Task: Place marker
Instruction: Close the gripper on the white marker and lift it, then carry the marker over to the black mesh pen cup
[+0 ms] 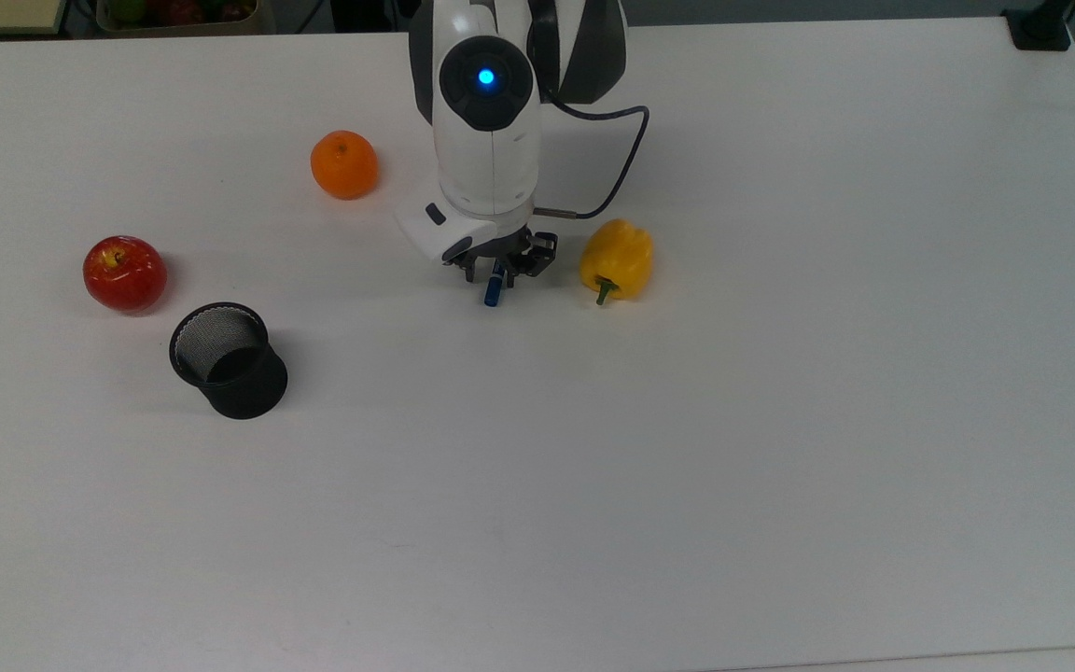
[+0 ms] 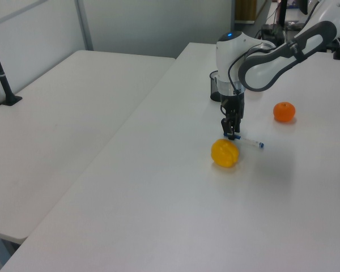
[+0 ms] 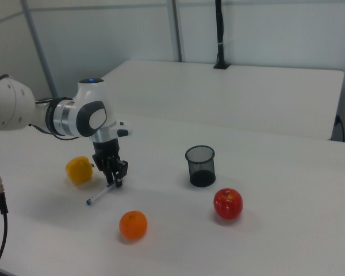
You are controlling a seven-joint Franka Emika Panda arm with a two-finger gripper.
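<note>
I will next grab the marker by its blue end with the cap [image 2: 228,135] to put it in the black mesh cup [image 2: 214,86].
The marker [image 1: 493,295] lies flat on the white table [image 1: 780,373], just left of the yellow pepper [image 1: 618,258] in the top view. Its blue cap pokes out below my gripper [image 1: 497,273]. My gripper is lowered right down over the marker's capped end, with a finger on each side of the barrel and a small gap still showing, so it is open. In the left view the white barrel [image 2: 249,140] runs out to the right of my gripper [image 2: 232,135]. In the right view the marker [image 3: 99,195] stretches toward the lower left from my gripper [image 3: 114,181].
A black mesh cup [image 1: 228,359] stands upright at the top view's left, with a red apple [image 1: 124,273] beside it. An orange [image 1: 343,164] sits left of the arm. A cable [image 1: 617,159] loops off the wrist above the pepper.
</note>
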